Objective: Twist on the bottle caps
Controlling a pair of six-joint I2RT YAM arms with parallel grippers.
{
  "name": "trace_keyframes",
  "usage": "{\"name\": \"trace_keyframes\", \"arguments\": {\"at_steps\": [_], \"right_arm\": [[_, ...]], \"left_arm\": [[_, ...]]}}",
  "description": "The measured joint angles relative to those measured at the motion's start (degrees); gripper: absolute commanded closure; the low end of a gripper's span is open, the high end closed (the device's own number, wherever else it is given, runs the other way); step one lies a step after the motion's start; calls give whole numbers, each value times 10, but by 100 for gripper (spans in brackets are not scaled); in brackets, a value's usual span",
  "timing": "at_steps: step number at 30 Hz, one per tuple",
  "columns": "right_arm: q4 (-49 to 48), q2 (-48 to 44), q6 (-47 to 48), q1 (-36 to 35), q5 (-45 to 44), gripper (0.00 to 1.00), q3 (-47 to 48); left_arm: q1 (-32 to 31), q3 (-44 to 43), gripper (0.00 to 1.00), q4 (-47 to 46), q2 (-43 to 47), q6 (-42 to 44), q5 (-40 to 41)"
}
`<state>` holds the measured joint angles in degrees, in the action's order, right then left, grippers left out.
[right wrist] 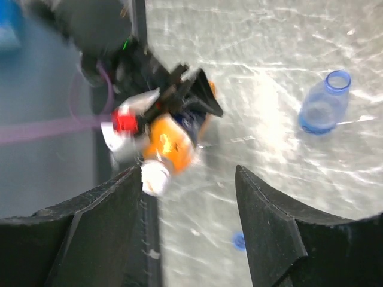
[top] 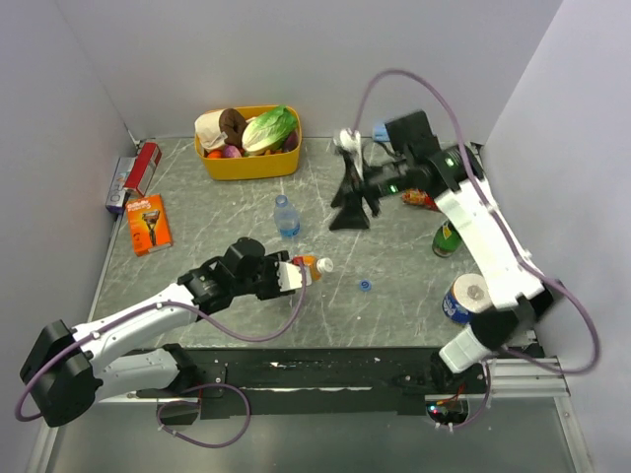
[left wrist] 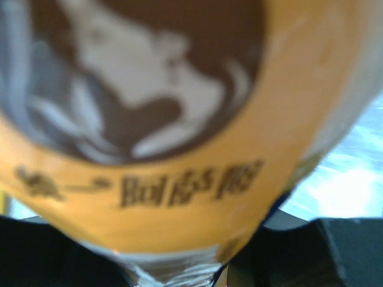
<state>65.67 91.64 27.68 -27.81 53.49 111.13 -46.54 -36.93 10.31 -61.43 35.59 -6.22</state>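
Next, my right gripper grabs the cap by its opposite sides, in line with the orange bottle's neck, to screw on the white cap (top: 324, 265).
My left gripper (top: 293, 275) is shut on the small orange bottle (top: 308, 268) and holds it on its side, neck pointing right. A white cap (top: 324, 265) sits on its mouth. In the left wrist view the bottle's label (left wrist: 179, 149) fills the frame. The blue cap (top: 365, 286) lies loose on the table to the right of it. The clear water bottle (top: 286, 217) stands upright and uncapped behind it. My right gripper (top: 350, 219) hangs open and empty above the table. Its view looks down on the orange bottle (right wrist: 170, 143), white cap (right wrist: 154, 178), blue cap (right wrist: 239, 241) and water bottle (right wrist: 323, 107).
A yellow basket (top: 246, 166) of food stands at the back. An orange box (top: 148, 225) and a red-and-blue box (top: 133, 175) lie at the left. A dark green bottle (top: 447, 239) and a blue-and-white can (top: 463, 299) are at the right.
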Motion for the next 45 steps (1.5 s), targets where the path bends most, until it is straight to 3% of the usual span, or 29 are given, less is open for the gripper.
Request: {"name": "trace_keyframes", "arguments": {"at_steps": [3,7,10,17,26,38,45], "right_arm": [[-21,-98,101,-10,-13,28,-118],[-66,-249,216,-75,-68,28,-289],[-106,-309,275,-117,-101,31,-347],[-169,-304,351,-149,-139,36,-362],[-126,-298,463,-184,-151,41,-366],[-85,-298,494,-186,-157,43,-366],[-87,-298,497,-189,-162,53,-366]], "left_arm": [[9,-29,99,46,-8,12,-72],[17,-63,99,95,-16,39,-151],[17,-78,99,120,-24,60,-190],[18,-109,99,156,-62,87,-221],[19,-119,99,163,-83,94,-226],[19,-121,99,160,-90,97,-229],[20,-132,99,152,-97,95,-232]]}}
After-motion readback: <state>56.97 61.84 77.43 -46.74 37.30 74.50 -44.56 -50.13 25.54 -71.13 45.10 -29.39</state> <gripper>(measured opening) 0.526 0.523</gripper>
